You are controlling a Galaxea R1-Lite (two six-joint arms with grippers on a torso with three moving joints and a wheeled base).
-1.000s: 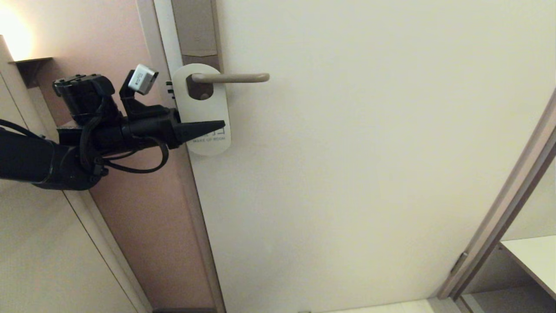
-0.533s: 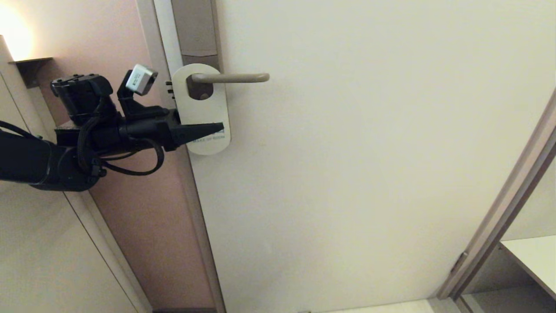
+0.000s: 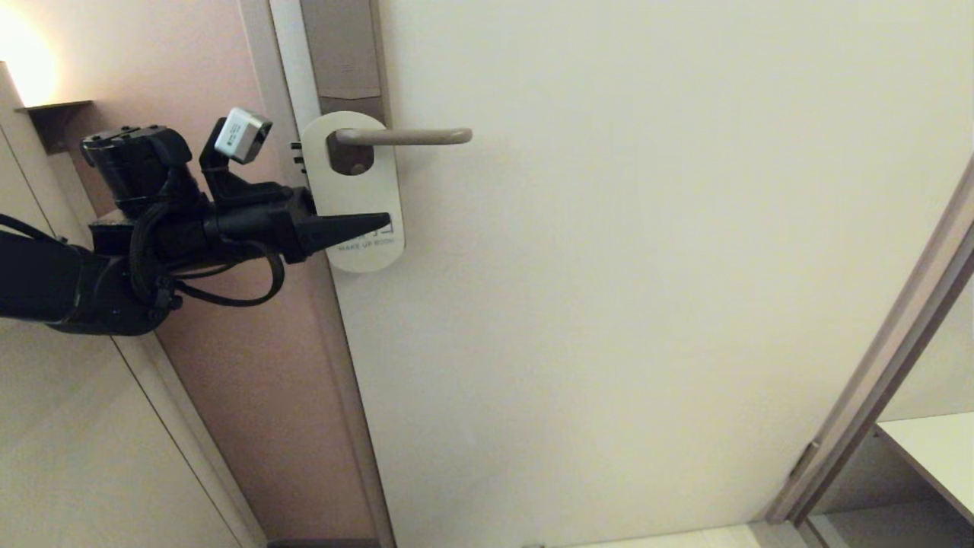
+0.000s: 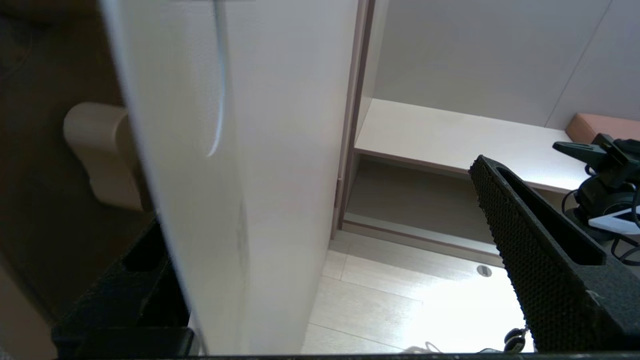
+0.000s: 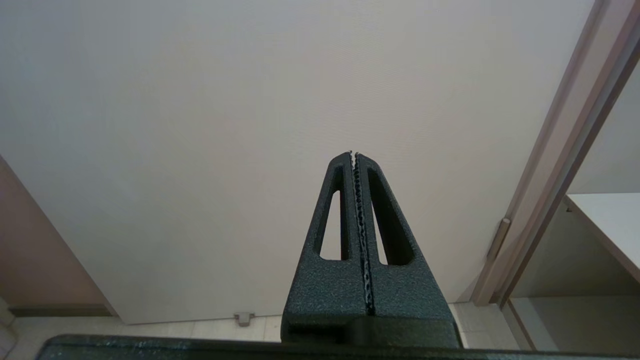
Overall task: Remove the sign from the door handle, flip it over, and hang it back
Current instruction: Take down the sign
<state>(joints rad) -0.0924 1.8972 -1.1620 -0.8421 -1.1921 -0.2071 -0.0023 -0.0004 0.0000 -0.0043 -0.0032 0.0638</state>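
Observation:
The sign's edge [image 3: 310, 179] is deep between my fingers, with one finger behind it and one over the lettering [image 3: 367, 246]. My left gripper should close on the sign now.
The sign [image 3: 351, 199] hangs on the door handle [image 3: 403, 136] by its oval hole, white face out with teal "MAKE UP ROOM" lettering. The handle sticks out to the right from its brown-grey backplate [image 3: 342, 53]. My left gripper [image 3: 384, 222] reaches in from the left at the sign's lower half and is open. One finger [image 4: 530, 250] is in front of the sign and the other finger [image 4: 130, 295] sits low at the door's edge. My right gripper [image 5: 354, 155] is shut and empty, pointing at the bare door; it does not show in the head view.
The cream door [image 3: 647, 266] fills the middle, with its latch edge [image 3: 295, 152] and a pink wall [image 3: 190, 61] to the left. A door frame [image 3: 875, 380] and a white shelf [image 3: 936, 449] stand at the right.
My left arm has drifted slightly left. The sign still hangs on the handle and the finger now uncovers more of its lettering.

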